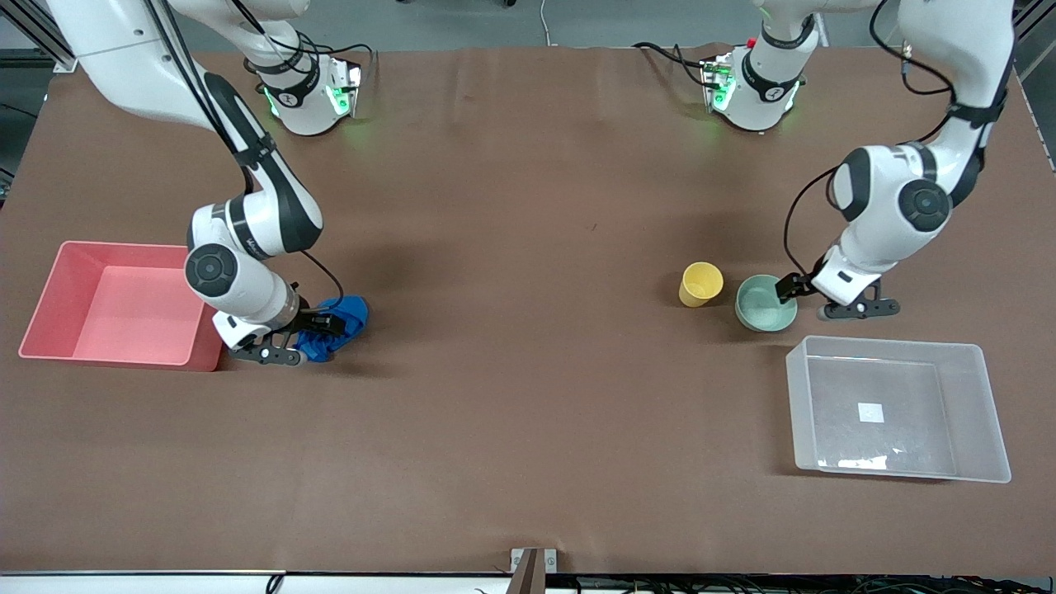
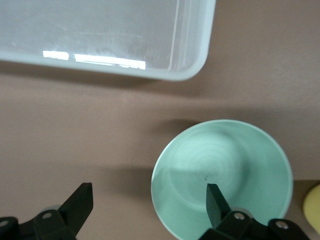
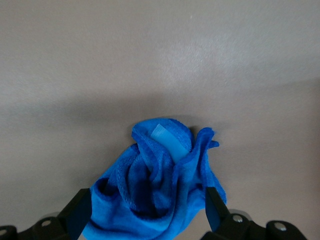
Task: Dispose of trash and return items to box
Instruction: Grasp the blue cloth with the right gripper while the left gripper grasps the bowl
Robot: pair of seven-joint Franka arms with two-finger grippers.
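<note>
Next, the right gripper grabs the blue cloth by its bunched folds and drops it into the pink tub [image 1: 120, 302].
The bright-blue cloth wad [image 1: 345, 318] lies on the table beside the pink tub. My right gripper [image 1: 318, 334] is low over it, open, with one finger on each side of the wad [image 3: 160, 190]; the right gripper [image 3: 147, 212] has not closed on it. The mint-green bowl [image 1: 766, 304] stands beside the yellow cup [image 1: 701, 284], both farther from the front camera than the clear box [image 1: 899, 408]. My left gripper [image 1: 804, 297] is open at the bowl's rim, one finger [image 2: 217, 202] inside the bowl [image 2: 222, 170] and the other outside. The left gripper [image 2: 149, 205] holds nothing.
The pink tub [image 1: 115, 305] stands at the right arm's end of the table, next to the right gripper. The clear box's corner [image 2: 190, 60] and the cup's edge [image 2: 313, 205] show in the left wrist view. The table is brown.
</note>
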